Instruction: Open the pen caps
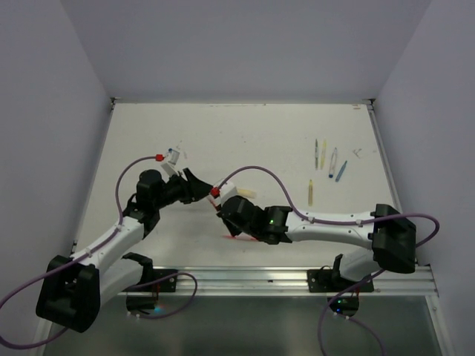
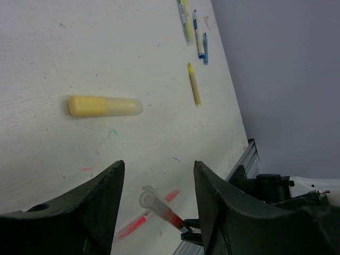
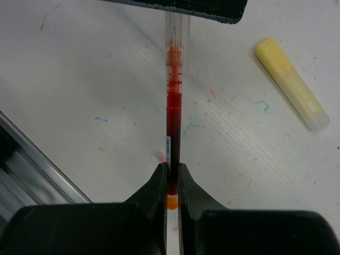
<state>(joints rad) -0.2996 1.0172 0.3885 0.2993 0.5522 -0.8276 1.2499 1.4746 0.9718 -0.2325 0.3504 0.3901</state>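
Observation:
The clear cap (image 1: 211,199) (image 2: 150,202) is between the open fingers of my left gripper, and one finger crosses the cap's end. My left gripper should close now, and it would hold the cap.
My right gripper (image 3: 171,169) (image 1: 225,205) is shut on the rear end of a red pen (image 3: 173,117). The pen points away from it toward my left gripper (image 2: 158,166) (image 1: 202,185). A clear cap (image 2: 150,202) (image 3: 177,32) sits on the pen's tip. That capped end lies in the gap between the left gripper's black fingers (image 2: 101,196), which stand open and apart from it. One left finger (image 3: 180,8) crosses over the cap's end in the right wrist view.
A yellow highlighter (image 2: 105,105) (image 3: 292,82) (image 1: 245,193) with a translucent cap lies beside the grippers. Another red pen (image 2: 139,222) (image 1: 241,237) lies on the table under the right arm. Several pens lie at the far right: yellow (image 1: 310,191), blue (image 1: 341,170), blue-and-white (image 1: 333,159), yellow-green (image 1: 323,153).

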